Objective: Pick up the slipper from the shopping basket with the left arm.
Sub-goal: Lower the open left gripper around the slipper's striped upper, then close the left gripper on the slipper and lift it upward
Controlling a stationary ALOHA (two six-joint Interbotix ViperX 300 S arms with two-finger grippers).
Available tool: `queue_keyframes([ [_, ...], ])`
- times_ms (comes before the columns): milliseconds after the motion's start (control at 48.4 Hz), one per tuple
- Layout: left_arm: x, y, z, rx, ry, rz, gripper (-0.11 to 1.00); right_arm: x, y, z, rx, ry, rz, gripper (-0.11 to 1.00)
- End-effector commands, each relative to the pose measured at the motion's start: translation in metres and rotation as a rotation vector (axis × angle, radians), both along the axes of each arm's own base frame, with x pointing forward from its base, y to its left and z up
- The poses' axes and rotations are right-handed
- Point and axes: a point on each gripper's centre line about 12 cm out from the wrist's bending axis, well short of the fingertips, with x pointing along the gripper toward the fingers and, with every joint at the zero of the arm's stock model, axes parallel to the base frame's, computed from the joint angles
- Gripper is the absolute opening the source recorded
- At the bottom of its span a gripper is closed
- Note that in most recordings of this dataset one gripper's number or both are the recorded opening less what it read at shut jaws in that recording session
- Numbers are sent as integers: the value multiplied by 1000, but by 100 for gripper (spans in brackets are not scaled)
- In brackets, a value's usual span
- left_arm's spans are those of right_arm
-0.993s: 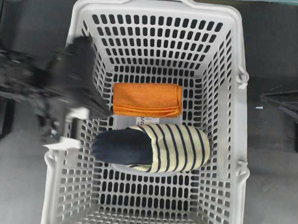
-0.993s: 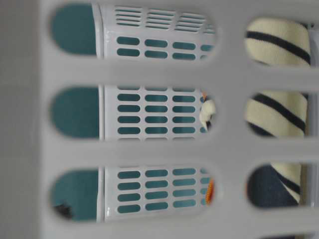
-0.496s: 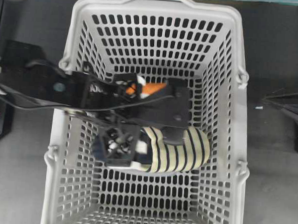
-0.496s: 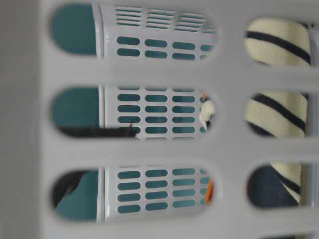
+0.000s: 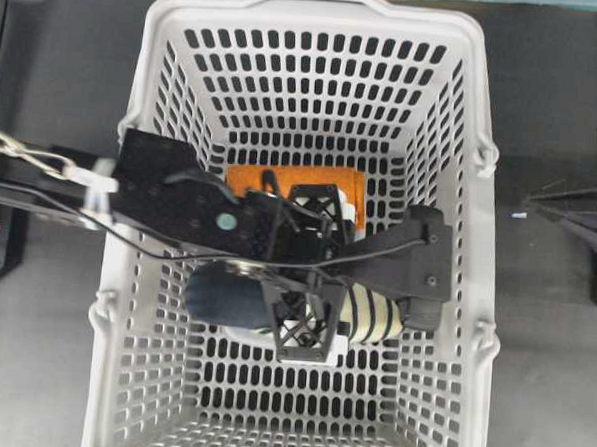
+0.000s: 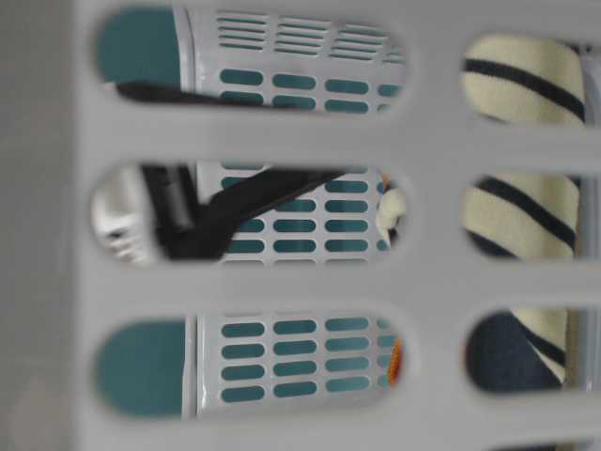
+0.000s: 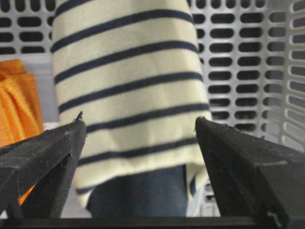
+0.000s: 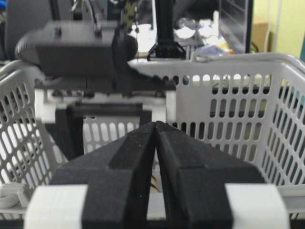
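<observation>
The slipper's striped cloth is slack and its hem (image 7: 143,167) stands open, so the robot's left gripper next needs to grab its upper near the hem (image 7: 142,131) to pick up the slipper.
The slipper (image 5: 219,297) lies on the floor of the shopping basket (image 5: 466,52), navy heel to the left and striped upper (image 5: 372,317) to the right. My left arm reaches in from the left, and the left gripper (image 5: 309,267) hangs open over the slipper's middle. In the left wrist view the slipper (image 7: 128,86) fills the gap between the fingertips (image 7: 76,128), which stand on either side of it without pressing it. The left gripper (image 7: 138,123) holds nothing. The right gripper (image 8: 156,126) is shut and empty, outside the basket at the right (image 5: 540,201).
A folded orange cloth (image 5: 249,178) lies just behind the slipper, partly under the left arm, and shows in the left wrist view (image 7: 16,105). The basket's lattice walls (image 5: 447,151) stand close round the gripper. The table-level view shows slipper stripes (image 6: 521,216) through the slots.
The left arm has swung further into the basket and to the right. Its open gripper has turned and now straddles the slipper's middle. The right arm has not moved.
</observation>
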Motion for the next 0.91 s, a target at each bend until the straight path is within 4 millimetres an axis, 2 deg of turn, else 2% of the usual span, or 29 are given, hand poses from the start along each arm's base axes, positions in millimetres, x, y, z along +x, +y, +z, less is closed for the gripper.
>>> queue_keyframes([
  [0, 2, 1, -2, 4, 1, 0, 90, 1, 1, 1, 5, -3, 2, 0],
  [124, 4, 0, -21, 10, 40, -2, 90, 1, 0, 0, 5, 0, 1, 0],
  [393, 0, 2, -39, 15, 75, 2, 87, 0, 1, -2, 4, 5, 2, 0],
  [517, -3, 2, -44, 17, 83, -3, 68, 1, 1, -3, 4, 8, 2, 0],
  [641, -4, 1, -41, 21, 83, -16, 33, 0, 0, -5, 4, 11, 2, 0],
  [745, -3, -1, -30, 18, 57, -20, 10, 0, 0, -5, 4, 11, 2, 0],
  [786, -3, -1, -24, 17, 46, -20, 4, 0, 1, -6, 4, 14, 2, 0],
  [889, -4, -1, -5, 14, 23, -18, 4, 0, 0, -5, 4, 12, 2, 0],
])
